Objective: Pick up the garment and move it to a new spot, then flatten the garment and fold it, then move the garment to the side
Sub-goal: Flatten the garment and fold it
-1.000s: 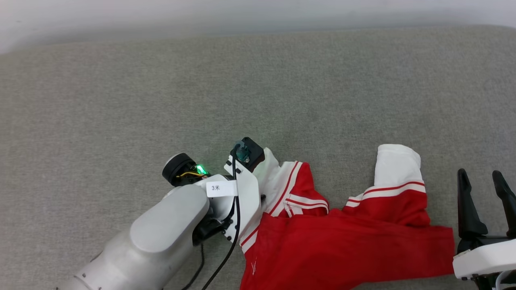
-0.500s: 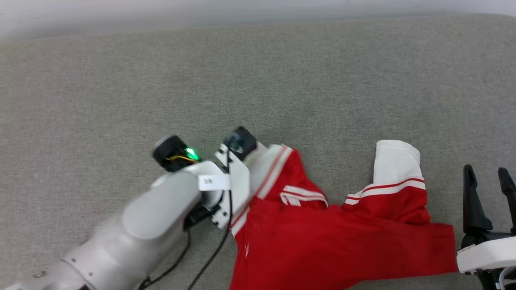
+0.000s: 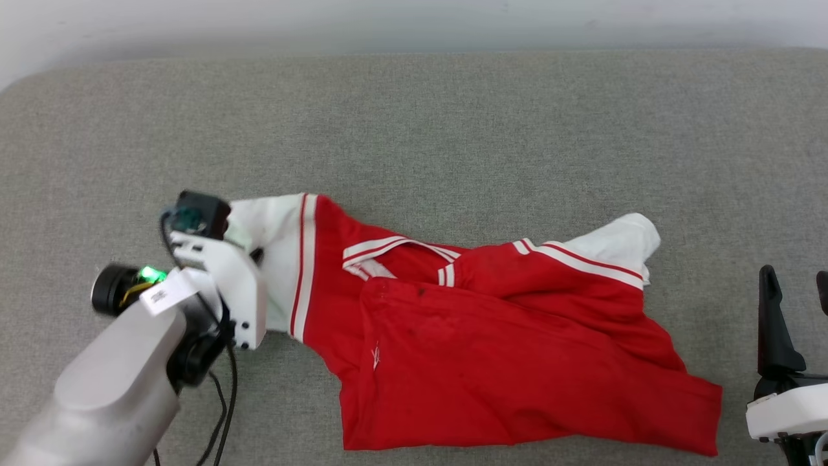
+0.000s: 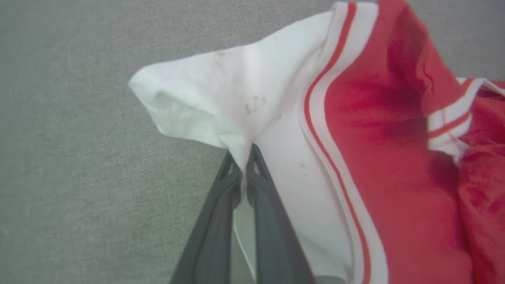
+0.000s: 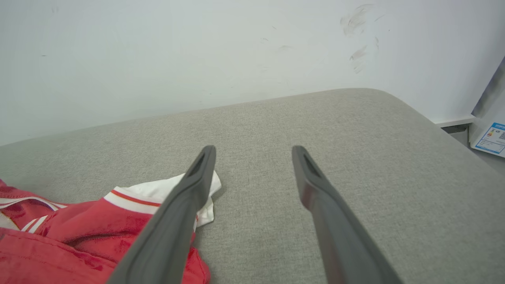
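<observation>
The right gripper grabs the garment by the bunched end of its white sleeve [image 3: 639, 237] next, since folds stand up there while the red body [image 3: 497, 361] lies flat.
The garment [image 3: 466, 349], a red jersey with white sleeves and striped trim, lies stretched and creased across the grey surface, with no number showing. My left gripper [image 4: 242, 153] is shut on a pinched fold of its white left sleeve [image 3: 275, 259]. In the head view the pale left wrist [image 3: 223, 291] covers those fingers. My right gripper [image 5: 253, 152] stands open above bare fabric, just right of the other white sleeve [image 5: 173, 189]. In the head view, that right gripper [image 3: 799, 291] sits at the lower right, beside the garment's hem corner, not touching it.
The grey padded surface [image 3: 453, 129] ends at a white wall [image 5: 197, 51] along its far side, with rounded corners. A black cable [image 3: 223, 414] hangs from my left arm. A white panel with a blue label [image 5: 491, 138] stands past the right edge.
My left gripper has shut on the white sleeve and drawn it leftward, so the garment now lies spread wider. The head view has shifted too. The right gripper stays open and still.
</observation>
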